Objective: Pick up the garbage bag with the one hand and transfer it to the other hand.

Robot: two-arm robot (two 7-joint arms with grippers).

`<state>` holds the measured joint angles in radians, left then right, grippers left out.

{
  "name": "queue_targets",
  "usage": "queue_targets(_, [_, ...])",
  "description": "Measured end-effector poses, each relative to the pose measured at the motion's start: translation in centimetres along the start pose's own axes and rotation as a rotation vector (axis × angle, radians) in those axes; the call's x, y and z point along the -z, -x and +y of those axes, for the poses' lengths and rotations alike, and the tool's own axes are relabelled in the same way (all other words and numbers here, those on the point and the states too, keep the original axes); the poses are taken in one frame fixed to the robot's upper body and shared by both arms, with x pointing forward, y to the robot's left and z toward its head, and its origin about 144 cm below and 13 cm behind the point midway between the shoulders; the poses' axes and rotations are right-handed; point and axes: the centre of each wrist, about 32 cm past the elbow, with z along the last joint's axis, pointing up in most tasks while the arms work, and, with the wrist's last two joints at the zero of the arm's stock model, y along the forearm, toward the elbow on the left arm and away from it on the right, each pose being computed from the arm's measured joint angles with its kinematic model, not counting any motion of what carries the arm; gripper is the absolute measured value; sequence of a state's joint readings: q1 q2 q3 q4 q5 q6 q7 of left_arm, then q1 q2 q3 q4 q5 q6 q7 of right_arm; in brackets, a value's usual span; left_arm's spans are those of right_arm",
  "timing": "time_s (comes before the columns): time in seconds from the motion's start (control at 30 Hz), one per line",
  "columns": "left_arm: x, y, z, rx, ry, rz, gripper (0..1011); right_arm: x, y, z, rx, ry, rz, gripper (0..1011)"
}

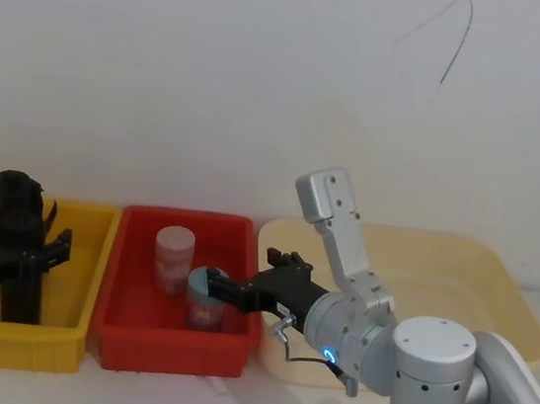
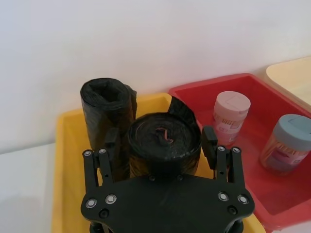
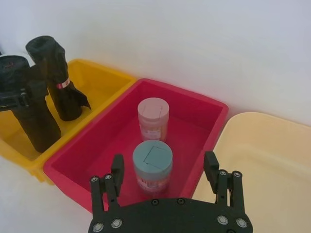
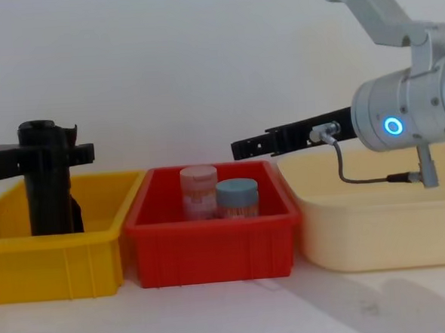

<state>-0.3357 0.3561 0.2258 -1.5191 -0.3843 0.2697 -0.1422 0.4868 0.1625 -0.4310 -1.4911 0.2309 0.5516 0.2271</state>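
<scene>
The garbage bag's lower part is surrounded by the yellow bin's sides, so my left gripper should next grab the bag by its upper part standing above the bin's rim (image 2: 165, 153).
The garbage bag (image 2: 164, 145) is a plain black roll standing upright in the yellow bin (image 1: 99, 214). My left gripper (image 2: 159, 138) reaches in level and stands open, one finger on each side of the roll near its top; I cannot tell whether the pads touch it. From the chest the garbage bag (image 4: 49, 192) stands in the bin with the left gripper (image 4: 55, 155) across it. My right gripper (image 1: 214, 286), on the blue-ringed wrist, hangs open above the red bin (image 1: 171, 348), over a blue-lidded jar (image 3: 153, 162).
A second black roll (image 3: 56, 73) with a red-marked band and a loose flap leans just behind the garbage bag. A pink-lidded jar (image 1: 173, 254) shares the red bin with the blue-lidded one. A cream tub (image 4: 378, 232) stands on the right. A white wall is close behind.
</scene>
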Motion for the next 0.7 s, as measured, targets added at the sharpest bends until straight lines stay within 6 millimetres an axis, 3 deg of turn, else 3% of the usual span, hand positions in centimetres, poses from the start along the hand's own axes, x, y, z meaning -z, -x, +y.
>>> queue_targets(0.1, [0.1,-0.1,-0.4,0.004,-0.002,0.001,992,0.1,-0.2,0.0,0.002,0.001,0.002,1002])
queue_targets(0.33, [0.2,-0.1,-0.8,0.008,-0.006,0.002,865,0.1,-0.4,0.0,-0.001,0.0,0.005,1002])
queue_targets(0.57, [0.3,-0.2,-1.1,0.012,-0.008,0.003,628,0.3,-0.1,-0.1,-0.013,0.003,0.0,1001])
queue_targets(0.7, [0.3,-0.2,-1.2,0.012,-0.009,0.003,544,0.5,0.3,-0.2,-0.023,0.007,-0.007,1001])
